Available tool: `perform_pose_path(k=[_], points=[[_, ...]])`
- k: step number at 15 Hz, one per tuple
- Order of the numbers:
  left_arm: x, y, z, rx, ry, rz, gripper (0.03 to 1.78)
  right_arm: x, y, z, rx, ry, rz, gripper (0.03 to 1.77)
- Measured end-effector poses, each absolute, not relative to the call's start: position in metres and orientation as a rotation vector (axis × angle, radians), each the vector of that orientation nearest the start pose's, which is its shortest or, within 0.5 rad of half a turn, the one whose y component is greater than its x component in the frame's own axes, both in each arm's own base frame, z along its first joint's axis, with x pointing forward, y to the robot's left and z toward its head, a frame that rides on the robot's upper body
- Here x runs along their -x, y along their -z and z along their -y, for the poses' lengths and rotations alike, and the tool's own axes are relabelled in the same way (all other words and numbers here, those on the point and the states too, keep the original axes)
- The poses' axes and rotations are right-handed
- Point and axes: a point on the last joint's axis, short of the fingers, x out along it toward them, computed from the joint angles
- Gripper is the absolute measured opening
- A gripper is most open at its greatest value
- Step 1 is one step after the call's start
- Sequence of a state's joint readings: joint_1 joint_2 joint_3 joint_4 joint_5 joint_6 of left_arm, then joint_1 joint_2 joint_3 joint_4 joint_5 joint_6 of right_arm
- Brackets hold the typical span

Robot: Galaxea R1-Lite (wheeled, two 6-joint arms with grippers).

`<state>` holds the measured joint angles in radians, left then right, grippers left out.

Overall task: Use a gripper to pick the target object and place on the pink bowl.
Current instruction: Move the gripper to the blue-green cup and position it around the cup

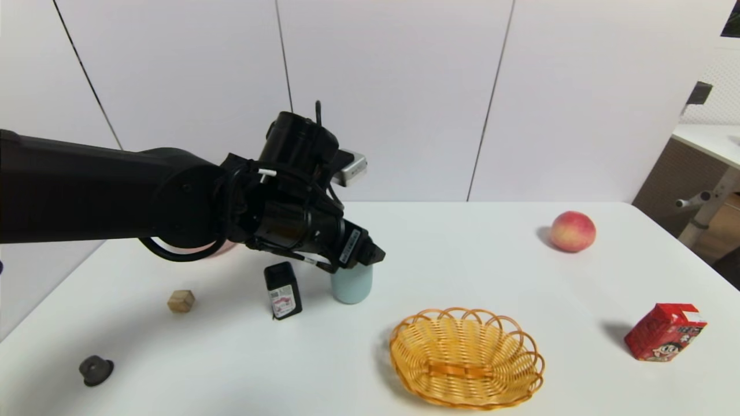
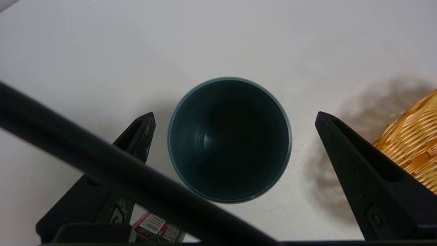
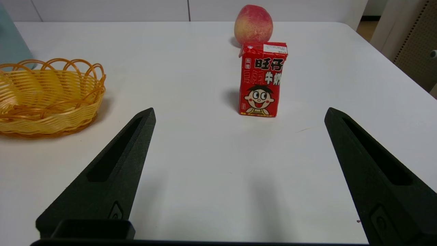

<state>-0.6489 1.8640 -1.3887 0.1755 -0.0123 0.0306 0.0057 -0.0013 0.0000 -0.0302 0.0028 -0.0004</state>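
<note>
The fingers of my left gripper are above the cup's rim (image 1: 351, 269) (image 2: 290, 139) and would miss if they closed now, so they should go lower before closing on the cup.
The target object, a pale blue-green cup (image 1: 351, 284), stands upright on the white table between the black bottle and the basket. My left gripper (image 1: 363, 254) hangs straight above it. From the left wrist view I look down into the cup's dark teal inside (image 2: 229, 140). The left gripper (image 2: 235, 113) is open, one finger on each side of the rim and neither touching it. The pink bowl is almost wholly hidden behind my left arm; only a pink sliver (image 1: 199, 249) shows under it. My right gripper (image 3: 239, 109) is open and empty, low over bare table.
A black labelled bottle (image 1: 282, 290) stands close to the cup's left. The woven yellow basket (image 1: 466, 358) lies to the front right. A wooden cube (image 1: 181, 301), a small dark knob (image 1: 95, 370), a peach (image 1: 572, 231) and a red carton (image 1: 665, 332) are spread around.
</note>
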Motion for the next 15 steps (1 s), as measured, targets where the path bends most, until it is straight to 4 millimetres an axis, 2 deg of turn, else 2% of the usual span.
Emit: perform_pose_path(k=[10, 11, 13, 15], points=[[-0.296, -0.190, 0.223, -0.259, 0.633, -0.701, 1.69, 0.023, -0.079, 0.000, 0.000, -0.008, 0.031, 1.71], [-0.297, -0.188, 0.223, -0.257, 0.629, -0.705, 1.60, 0.023, -0.079, 0.000, 0.000, -0.008, 0.031, 1.71], [-0.300, -0.186, 0.222, -0.260, 0.624, -0.710, 1.26, 0.023, -0.079, 0.000, 0.000, -0.009, 0.031, 1.71], [-0.301, -0.185, 0.221, -0.251, 0.615, -0.712, 1.17, 0.023, -0.079, 0.000, 0.000, -0.008, 0.031, 1.71]])
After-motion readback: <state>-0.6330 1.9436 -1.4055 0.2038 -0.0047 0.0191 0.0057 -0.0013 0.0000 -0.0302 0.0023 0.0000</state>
